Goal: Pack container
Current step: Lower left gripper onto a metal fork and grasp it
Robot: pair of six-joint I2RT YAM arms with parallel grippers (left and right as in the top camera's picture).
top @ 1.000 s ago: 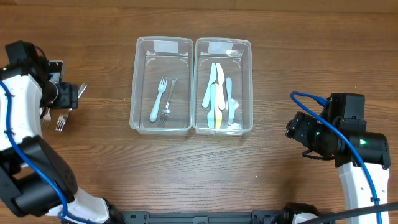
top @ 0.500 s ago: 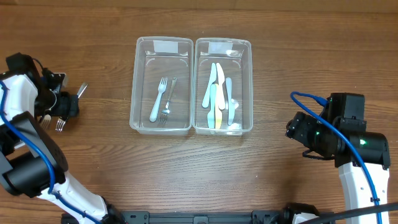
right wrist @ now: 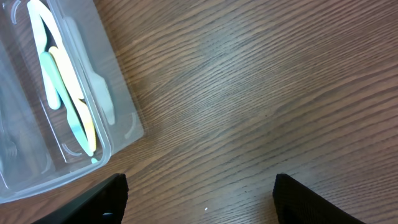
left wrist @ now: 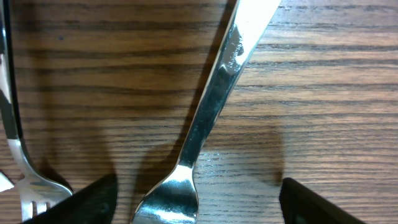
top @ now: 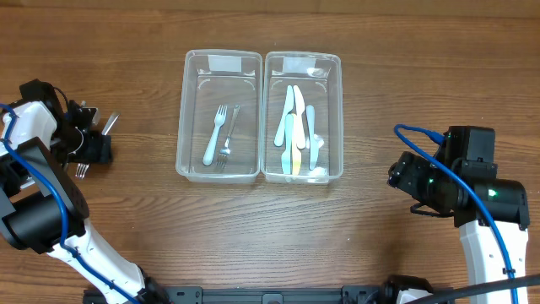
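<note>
Both fingertips reach down to their shadows on the wood, on either side of the metal fork's neck, so my left gripper will now close on that fork.
Two clear containers stand side by side at the table's middle. The left container holds a white plastic fork and a metal fork. The right container holds several pale plastic knives. At the far left my left gripper hangs low over loose metal forks on the table. In the left wrist view my left gripper is open, with a metal fork lying between its fingers, touching neither. A second fork lies just left of it. My right gripper is open above bare wood.
The right container's corner shows at the upper left of the right wrist view, with knives inside. The right arm and its blue cable sit at the right edge of the table. One fork's handle end sticks out beside the left gripper.
My left gripper has turned and come down over the forks at the left edge, hiding one of them from overhead. The right arm has not moved.
</note>
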